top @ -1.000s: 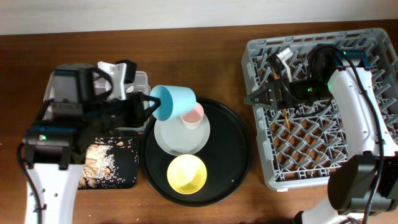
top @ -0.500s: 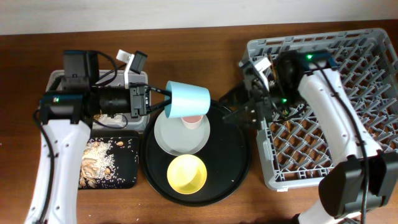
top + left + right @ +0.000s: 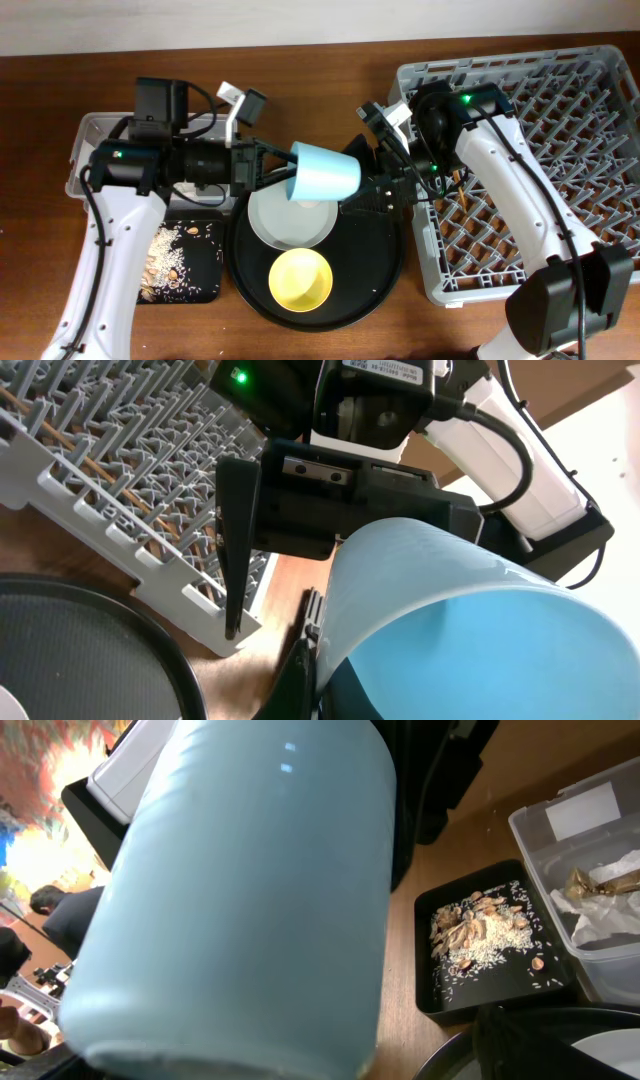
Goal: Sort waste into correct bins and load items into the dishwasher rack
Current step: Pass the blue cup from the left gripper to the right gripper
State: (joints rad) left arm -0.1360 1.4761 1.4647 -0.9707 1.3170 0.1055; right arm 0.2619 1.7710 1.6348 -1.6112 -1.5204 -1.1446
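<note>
The robot's right gripper should next take hold of the light-blue cup across its base (image 3: 350,175). The cup's rim then stays free, so the cup can go opening first into the dishwasher rack (image 3: 570,110).
The light-blue cup (image 3: 325,173) hangs on its side above the pale plate (image 3: 285,222), and my left gripper (image 3: 282,166) is shut on its rim. My right gripper (image 3: 355,178) is open, its fingers spread on either side of the cup's base. In the right wrist view the cup (image 3: 250,890) fills most of the frame. The left wrist view shows the cup (image 3: 470,630) with one right finger (image 3: 235,550) beside it. The yellow bowl (image 3: 300,279) sits on the round black tray (image 3: 390,270). The chopsticks (image 3: 45,412) lie in the dishwasher rack (image 3: 570,110). The pink cup is hidden under the blue one.
The small black tray (image 3: 200,275) holds beige food scraps (image 3: 480,935). The clear tub (image 3: 610,830) beside it contains the gold wrapper (image 3: 600,880) and white napkin. My left arm covers most of the tub (image 3: 85,135) from above.
My left arm has carried the blue cup to the right. My right arm has come out of the rack leftwards, and its open fingers now flank the cup's base.
</note>
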